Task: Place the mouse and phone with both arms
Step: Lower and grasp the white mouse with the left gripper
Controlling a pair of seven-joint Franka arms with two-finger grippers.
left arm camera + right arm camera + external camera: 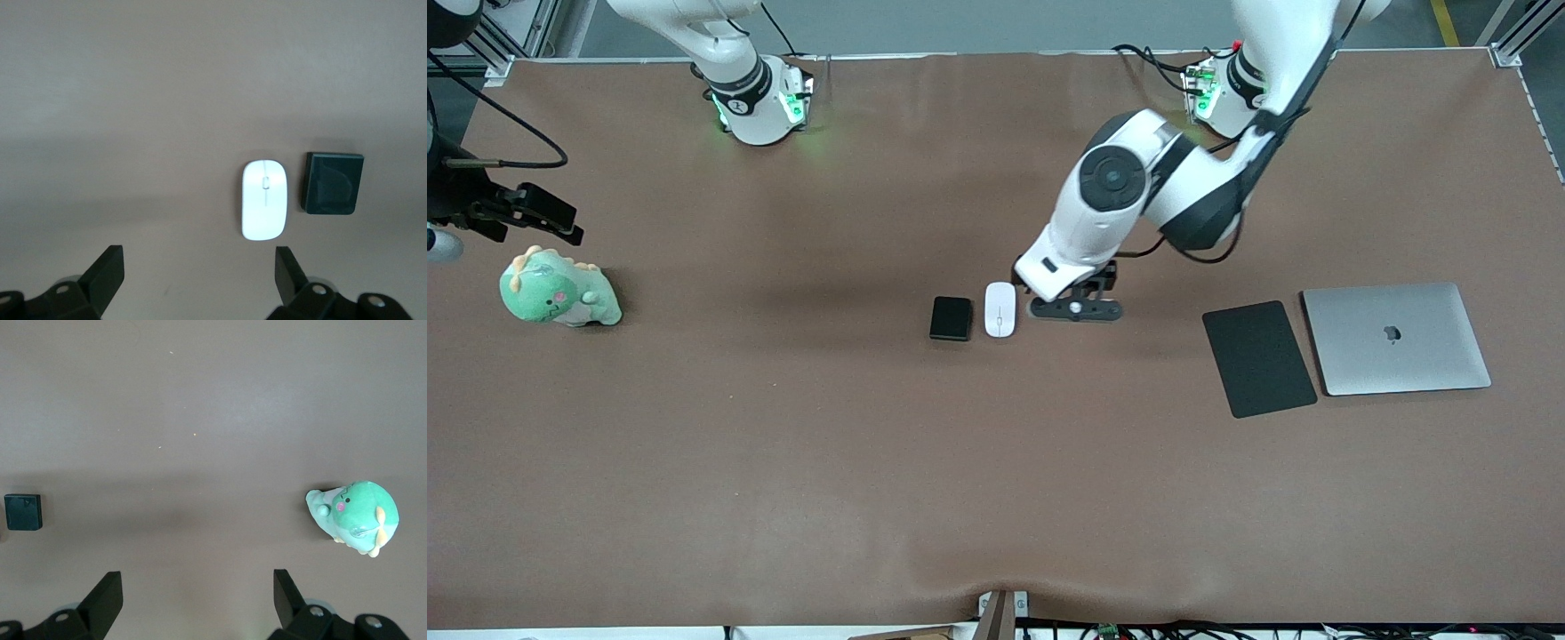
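Note:
Next, my left gripper takes hold of the mouse across its long facing sides, where it is narrow, since the mouse curves round at both ends.
The white oval mouse (1000, 308) lies mid-table, touching or almost touching the small black phone (951, 318), which lies beside it toward the right arm's end. My left gripper (1076, 304) hangs over the table just beside the mouse, toward the left arm's end. In the left wrist view the left gripper (198, 273) is open and empty, with the mouse (265, 199) and phone (331, 183) ahead of one finger (290, 270). My right gripper (538, 213) waits above the table at the right arm's end. It is open and empty (198, 597), and the phone (23, 511) shows far off.
A green plush dinosaur (560, 293) sits under the right gripper and also shows in the right wrist view (357, 517). A matte black mouse pad (1258, 357) and a closed silver laptop (1394, 338) lie side by side toward the left arm's end.

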